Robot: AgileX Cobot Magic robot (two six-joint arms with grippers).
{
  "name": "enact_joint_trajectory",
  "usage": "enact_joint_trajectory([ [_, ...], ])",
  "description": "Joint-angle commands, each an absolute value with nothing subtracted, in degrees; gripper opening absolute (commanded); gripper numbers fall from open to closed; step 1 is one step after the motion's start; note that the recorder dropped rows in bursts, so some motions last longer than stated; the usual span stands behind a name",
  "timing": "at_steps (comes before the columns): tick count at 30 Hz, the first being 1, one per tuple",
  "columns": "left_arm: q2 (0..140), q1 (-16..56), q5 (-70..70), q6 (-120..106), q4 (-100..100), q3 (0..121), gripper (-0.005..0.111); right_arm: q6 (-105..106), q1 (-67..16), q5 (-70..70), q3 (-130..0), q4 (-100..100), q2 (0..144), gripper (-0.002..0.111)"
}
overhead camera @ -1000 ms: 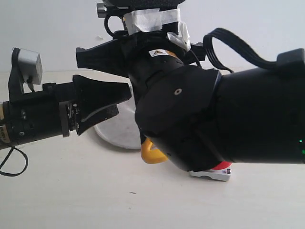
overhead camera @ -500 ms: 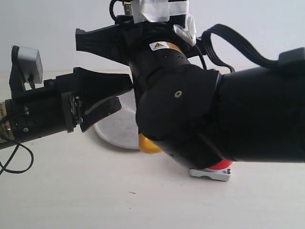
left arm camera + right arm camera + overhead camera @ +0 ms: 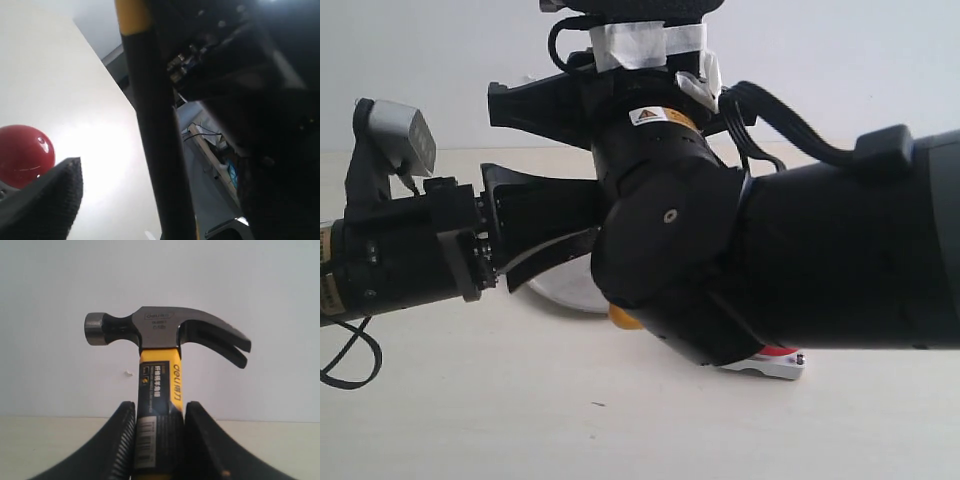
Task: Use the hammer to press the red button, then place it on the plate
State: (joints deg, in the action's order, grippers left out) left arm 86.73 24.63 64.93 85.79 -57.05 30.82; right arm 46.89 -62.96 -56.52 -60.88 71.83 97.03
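Observation:
My left gripper grabs the hammer by the handle's black grip next, to take it over from my right gripper.
My right gripper (image 3: 159, 440) is shut on the black-and-yellow handle of the hammer (image 3: 160, 335), which stands upright with its dark head above the fingers. In the exterior view only the hammer's yellow end (image 3: 623, 318) shows under the right arm, by the silver plate (image 3: 563, 288). My left gripper (image 3: 582, 215) is open and reaches in from the left; the hammer's handle (image 3: 152, 140) runs between its spread jaws, with a gap to one finger (image 3: 47, 197). The red button (image 3: 777, 352) sits on its grey base under the right arm, and the red button (image 3: 22, 155) is seen past the left finger.
The bulky black right arm (image 3: 800, 270) fills the middle and right of the exterior view and hides most of the plate and button. A black cable (image 3: 340, 355) loops below the left arm. The pale tabletop (image 3: 520, 410) lies in front.
The left gripper has moved right, bringing its open jaws around the hammer handle. The right arm has shifted, and less of the hammer's yellow end shows.

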Motion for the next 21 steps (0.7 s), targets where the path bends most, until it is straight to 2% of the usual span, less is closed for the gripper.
enact_joint_trajectory([
  [1,86.61,26.95,63.65,84.58,-56.27,30.86,0.077,46.26,-62.63,-56.46,-61.56,68.46,96.92,0.0],
  [4,86.72,28.78,61.75,82.58,-51.35,30.86,0.06,45.9,-62.63,-55.29,-61.56,68.46,96.92,0.0],
  [16,86.72,32.55,58.24,79.86,-47.23,31.33,0.061,41.36,-62.63,-53.61,-61.56,67.23,96.92,0.0],
  [18,86.72,32.55,57.04,79.86,-47.02,31.33,0.058,41.74,-62.63,-53.61,-61.56,67.27,96.92,0.0],
  [21,86.72,32.55,55.75,79.86,-47.09,31.33,0.045,41.73,-62.63,-53.44,-61.56,67.14,96.92,0.0],
])
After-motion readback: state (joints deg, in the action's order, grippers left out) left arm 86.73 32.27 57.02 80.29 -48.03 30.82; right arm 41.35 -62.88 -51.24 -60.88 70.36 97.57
